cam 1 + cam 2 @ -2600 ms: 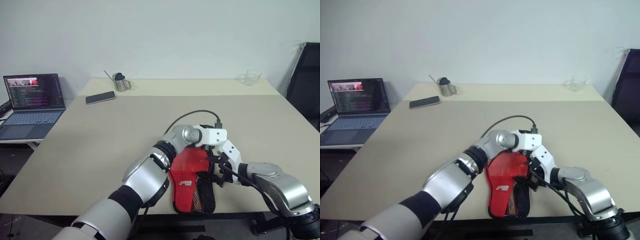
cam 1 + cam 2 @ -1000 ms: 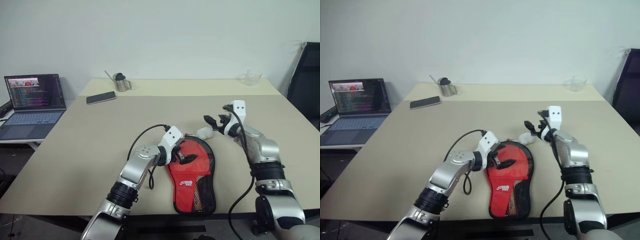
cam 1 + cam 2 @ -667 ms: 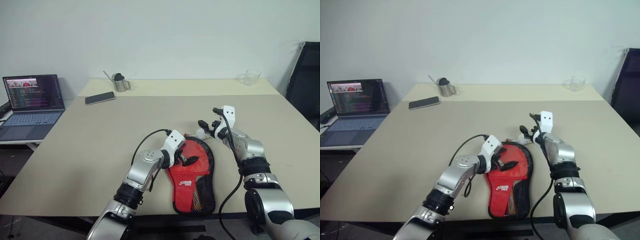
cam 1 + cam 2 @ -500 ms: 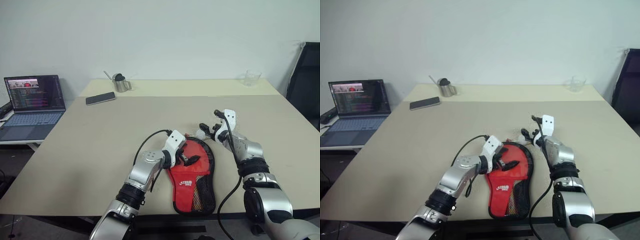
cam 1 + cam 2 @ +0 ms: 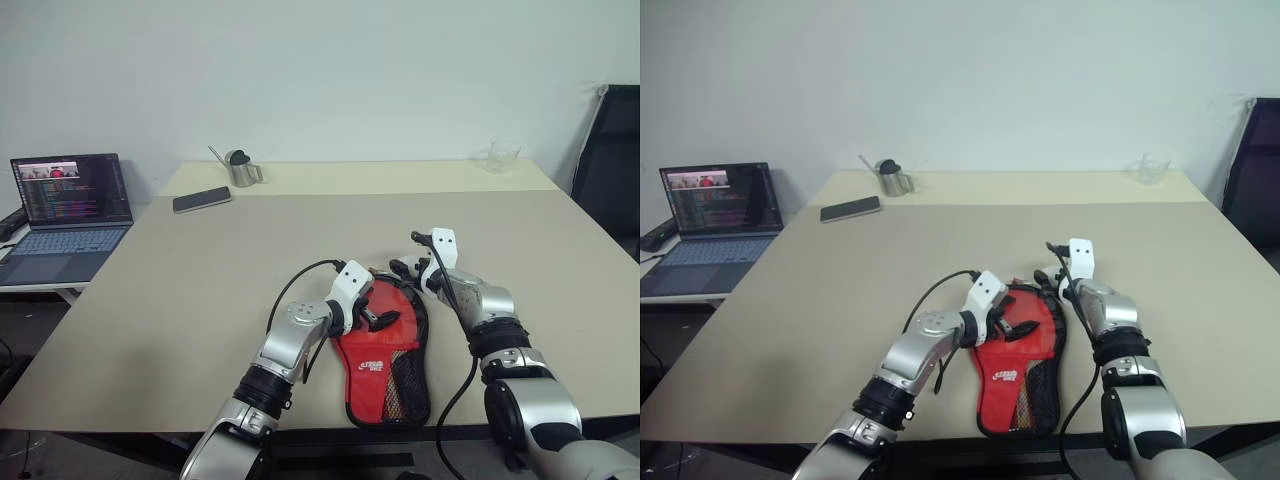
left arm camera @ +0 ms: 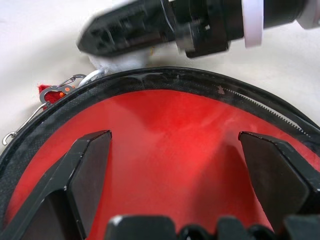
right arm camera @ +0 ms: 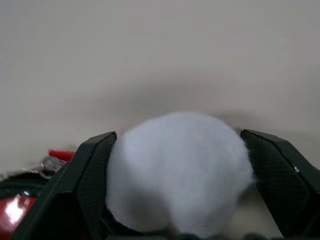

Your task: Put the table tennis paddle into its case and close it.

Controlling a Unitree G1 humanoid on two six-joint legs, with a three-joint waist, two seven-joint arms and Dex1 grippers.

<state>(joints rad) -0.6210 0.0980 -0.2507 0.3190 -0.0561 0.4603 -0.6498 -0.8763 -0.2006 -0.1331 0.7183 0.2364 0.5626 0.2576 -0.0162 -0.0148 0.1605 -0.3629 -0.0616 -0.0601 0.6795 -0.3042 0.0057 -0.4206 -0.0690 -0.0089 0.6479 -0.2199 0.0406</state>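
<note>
The fingers of my right gripper are on both sides of the white ball (image 7: 175,175), so my right gripper should now close on the ball.
The case (image 5: 385,352) lies flat near the table's front edge, red panel and black mesh up, its round end pointing away from me. The table tennis paddle is hidden. My left gripper (image 5: 378,316) hovers open just over the case's round end; in the left wrist view its fingers (image 6: 85,170) stand wide apart above the red panel (image 6: 170,130). My right gripper (image 5: 405,270) is low at the far rim of the case, open. A white ball (image 7: 175,175) sits between its spread fingers (image 7: 87,175). The case's zip pull (image 6: 52,92) lies beside the ball.
An open laptop (image 5: 65,200) stands on a side table at the left. A phone (image 5: 201,198) and a metal cup (image 5: 240,167) sit at the back left of the table (image 5: 200,280), a clear glass (image 5: 503,155) at the back right. A black chair (image 5: 610,170) is at the right.
My right gripper has come down and to the left to the case's far rim, around the white ball. The left gripper has sunk slightly over the case.
</note>
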